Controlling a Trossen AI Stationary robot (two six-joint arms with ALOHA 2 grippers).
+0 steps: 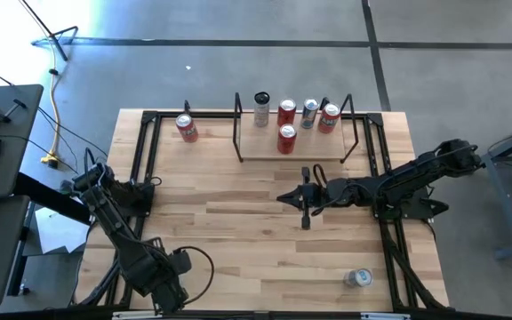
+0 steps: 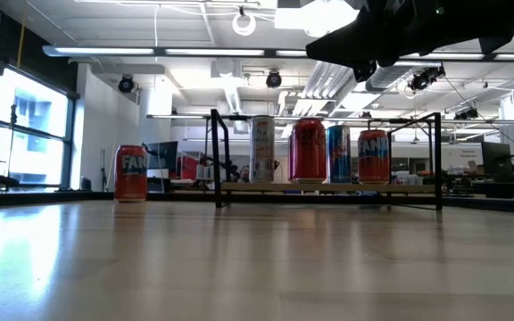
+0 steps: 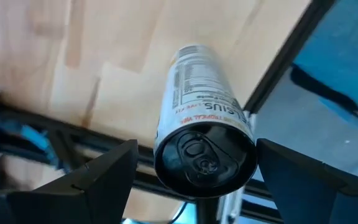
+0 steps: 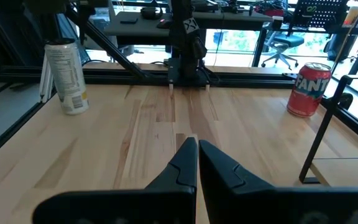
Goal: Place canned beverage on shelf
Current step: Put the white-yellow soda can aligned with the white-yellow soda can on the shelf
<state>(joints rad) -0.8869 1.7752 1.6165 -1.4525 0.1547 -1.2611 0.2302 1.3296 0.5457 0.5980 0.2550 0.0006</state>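
The robot's left gripper will next grab the can by its black-topped end, so the white can's base stays free to stand on the shelf.
A white beverage can with a black top stands upright near the table's near left corner, also seen in the right wrist view. My left gripper points down over it, open, with one finger on each side of the can's top and no touch showing. In the high view the left arm hides this can. The shelf stands at the far edge and bears several upright cans. My right gripper is shut and level above the table's middle.
A red Fanta can stands left of the shelf at the far edge. A silver-blue can sits near the near right corner. Black frame rails run along the table's sides. Bare wood lies between the arms.
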